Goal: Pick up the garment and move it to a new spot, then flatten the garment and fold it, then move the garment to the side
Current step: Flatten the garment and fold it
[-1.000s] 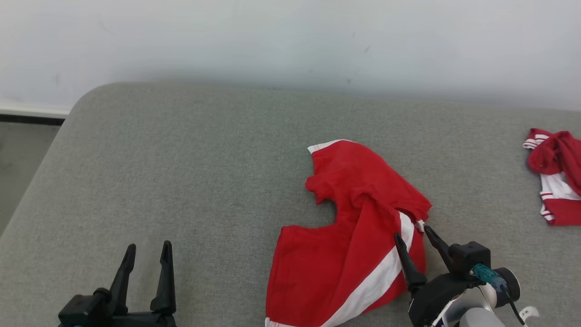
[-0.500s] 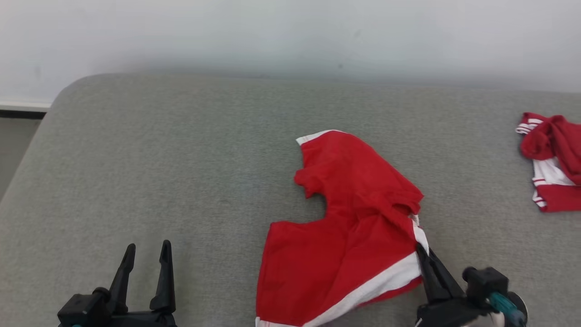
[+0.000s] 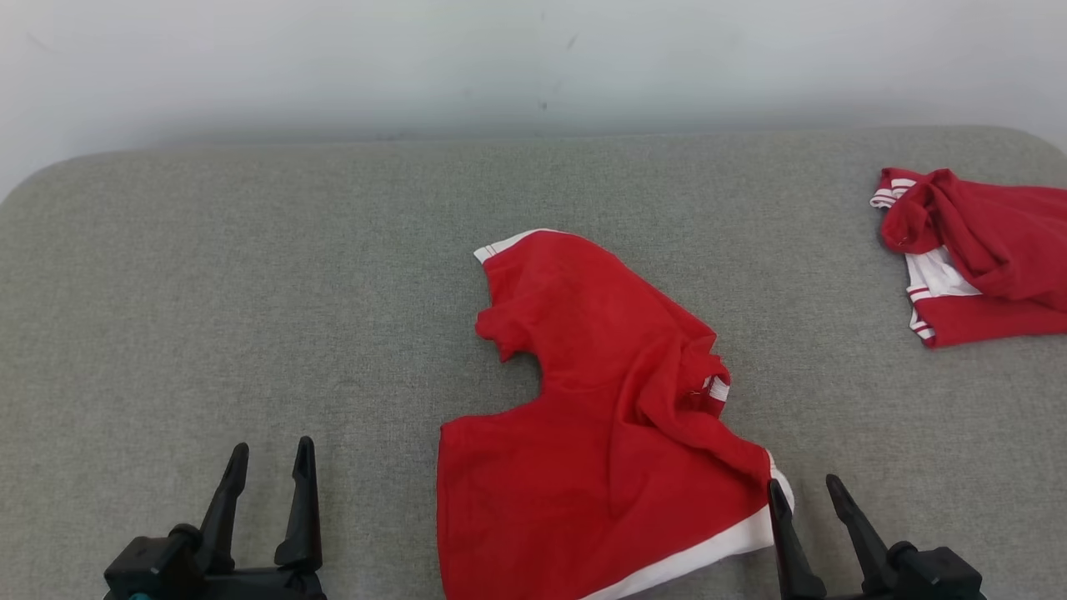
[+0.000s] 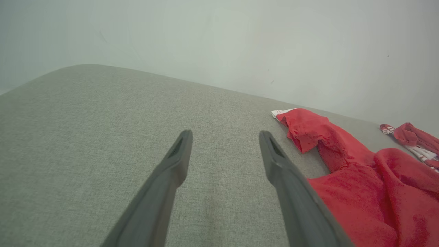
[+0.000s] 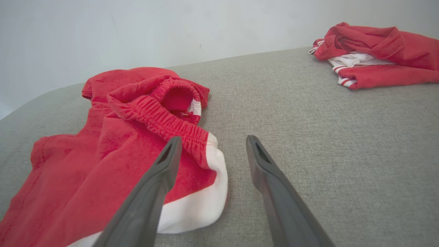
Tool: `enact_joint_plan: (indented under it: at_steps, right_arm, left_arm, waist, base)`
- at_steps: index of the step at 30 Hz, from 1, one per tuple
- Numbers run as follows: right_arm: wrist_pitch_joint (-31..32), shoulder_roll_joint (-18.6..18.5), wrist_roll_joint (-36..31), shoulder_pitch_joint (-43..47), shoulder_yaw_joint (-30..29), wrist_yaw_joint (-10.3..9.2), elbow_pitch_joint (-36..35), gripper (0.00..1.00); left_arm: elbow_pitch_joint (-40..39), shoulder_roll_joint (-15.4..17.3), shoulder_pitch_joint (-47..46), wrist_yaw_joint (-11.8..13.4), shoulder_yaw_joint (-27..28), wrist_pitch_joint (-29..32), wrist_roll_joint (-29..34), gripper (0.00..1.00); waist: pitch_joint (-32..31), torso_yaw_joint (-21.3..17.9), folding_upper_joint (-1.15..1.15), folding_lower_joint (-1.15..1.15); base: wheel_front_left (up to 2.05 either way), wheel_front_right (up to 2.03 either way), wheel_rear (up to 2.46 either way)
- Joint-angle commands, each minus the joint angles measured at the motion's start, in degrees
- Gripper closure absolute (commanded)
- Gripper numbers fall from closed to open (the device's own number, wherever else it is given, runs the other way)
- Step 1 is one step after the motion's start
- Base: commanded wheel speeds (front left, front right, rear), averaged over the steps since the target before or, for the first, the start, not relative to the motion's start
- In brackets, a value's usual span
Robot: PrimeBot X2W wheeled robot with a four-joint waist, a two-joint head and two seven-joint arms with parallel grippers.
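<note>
The white-striped waistband corner [image 3: 775,470] of the shorts bunches up, while the red leg [image 3: 530,490] lies flat. My right gripper should grab the shorts by that corner next.
The garment [image 3: 600,417] is a pair of red shorts with a white side stripe, lying rumpled on the grey cushioned surface [image 3: 250,292] at centre. Its elastic waistband [image 5: 161,118] is bunched and partly turned over. My right gripper [image 3: 804,489] is open at the lower right, its left fingertip at the garment's white-striped corner [image 5: 202,202], which lies partly between the fingers. In the right wrist view the right gripper [image 5: 211,140] points past that corner. My left gripper [image 3: 271,450] stands open at the lower left over bare cushion, well left of the garment [image 4: 360,181]; the left wrist view shows its spread fingers [image 4: 224,133].
A second red and white garment [image 3: 975,254] lies crumpled at the far right of the cushion [image 5: 374,55]. A pale wall [image 3: 533,58] runs behind the cushion's back edge. Bare cushion spreads to the left of the shorts.
My right gripper closed on the garment's white-striped corner, dragged it down and right, then opened and let go. The head camera turned right, shifting the whole scene left. The left gripper stayed put.
</note>
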Motion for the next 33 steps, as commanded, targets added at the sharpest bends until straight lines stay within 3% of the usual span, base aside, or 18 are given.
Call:
enact_joint_plan:
  at_steps: [1, 15, 21, 27, 33]
  right_arm:
    - [-0.1, 0.3, -0.5, 0.0, -0.2, -0.18, -1.0, 0.00]
    - [-0.6, 0.6, -2.2, 0.2, -1.8, -0.18, -12.5, 0.00]
    - [-0.6, 1.1, -2.8, 1.4, -1.6, -0.18, -13.9, 0.00]
    - [-0.6, 1.2, -3.0, 1.5, -1.4, -0.18, -13.4, 0.00]
    - [-0.6, 1.2, -3.0, 0.5, -0.9, -0.18, -12.8, 0.00]
  left_arm:
    - [0.1, 0.0, -0.4, 0.1, 0.2, 0.0, 0.3, 0.00]
    - [-1.1, 0.0, 1.6, 0.1, 1.9, 0.0, 1.2, 0.00]
    - [-1.5, 0.0, 2.6, 0.1, 1.9, 0.0, 1.5, 0.00]
    - [0.0, 0.1, 3.5, 0.1, -2.2, 0.0, 2.3, 0.00]
    - [3.5, 0.7, 4.3, 0.1, -11.5, 0.0, 2.0, 0.00]
  waist:
    - [-0.3, -0.3, 0.00, 0.00]
    - [-3.2, -0.1, 0.00, 0.00]
    - [-4.0, 0.0, 0.00, 0.00]
    - [-4.3, 0.0, 0.00, 0.00]
    - [-3.6, -0.4, 0.00, 0.00]
  base:
    - [0.00, 0.00, 0.00]
    - [0.00, 0.00, 0.00]
    - [0.00, 0.00, 0.00]
    - [0.00, 0.00, 0.00]
    - [0.00, 0.00, 0.00]
